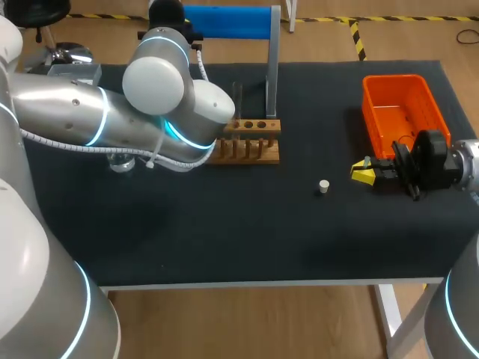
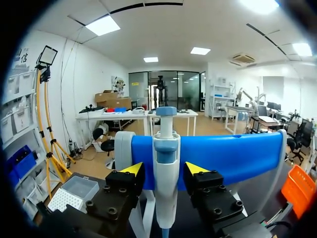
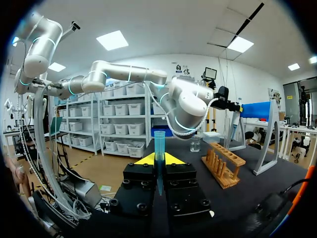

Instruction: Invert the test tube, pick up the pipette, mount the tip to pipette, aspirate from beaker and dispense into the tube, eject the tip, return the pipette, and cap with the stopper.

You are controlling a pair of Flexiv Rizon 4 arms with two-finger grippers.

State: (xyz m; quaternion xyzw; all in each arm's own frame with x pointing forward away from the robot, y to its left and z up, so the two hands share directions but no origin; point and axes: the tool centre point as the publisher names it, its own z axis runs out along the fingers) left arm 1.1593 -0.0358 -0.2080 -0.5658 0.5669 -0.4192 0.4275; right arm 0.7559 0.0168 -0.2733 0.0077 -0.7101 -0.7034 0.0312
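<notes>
I need to grab the pipette by its white body (image 2: 167, 184) next with my left gripper, so that the pipette's blue top button (image 2: 166, 111) stays free to press to aspirate.
A white pipette (image 2: 166, 148) with a blue cap hangs on the blue stand (image 2: 233, 156) at the table's back. My left gripper (image 2: 164, 171) stands open around it, one finger on each side with narrow gaps. In the head view my left arm (image 1: 161, 82) covers that gripper in front of the stand (image 1: 224, 21). My right gripper (image 1: 363, 172) is low over the table's right part, shut on a clear test tube (image 3: 159, 144) that stands upright with its open end up. A small white stopper (image 1: 323, 186) lies to its left. The wooden rack (image 1: 251, 140) sits below the stand.
An orange bin (image 1: 404, 108) stands at the back right, just behind my right gripper. A glass beaker (image 1: 120, 162) sits under my left arm. A tip box (image 2: 69, 193) is at the back left.
</notes>
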